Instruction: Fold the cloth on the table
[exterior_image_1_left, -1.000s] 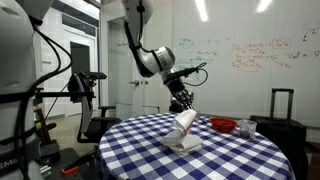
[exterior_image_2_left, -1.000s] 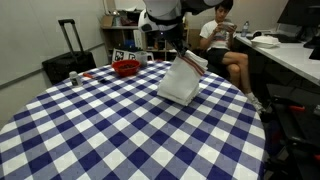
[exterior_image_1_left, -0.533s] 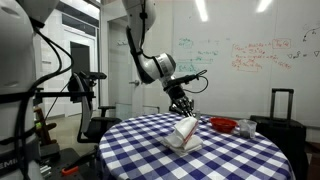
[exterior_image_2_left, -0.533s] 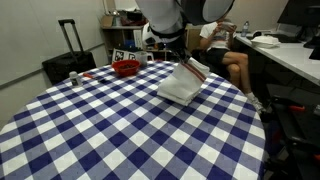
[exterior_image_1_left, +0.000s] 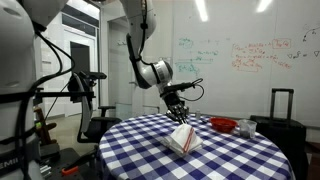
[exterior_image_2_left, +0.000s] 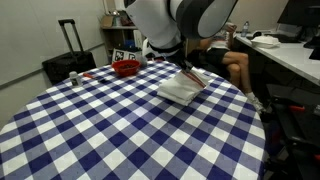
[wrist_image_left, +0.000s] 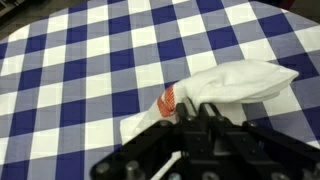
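Note:
My gripper should keep hold of the cloth and move it about 9 cm outward and about 5 cm down first, until its raised end lies on the cloth's lower layer. The cloth slopes up from there to my fingers, so it's too early to let go.
The cloth is a white towel with a red-orange stripe, lying bunched and partly doubled over on the table with its blue-and-white checked cover. It also shows in an exterior view on the table. My gripper is low over the cloth's striped end. In the wrist view my fingers are closed together on the cloth's edge, with the red stripe just to their left.
A red bowl and a clear cup stand near the table's far edge. A black suitcase stands beside the table. A person sits behind it.
My gripper has come down and across with the cloth's lifted end. The cloth, which hung up steeply, now lies lower and flatter, folded over itself.

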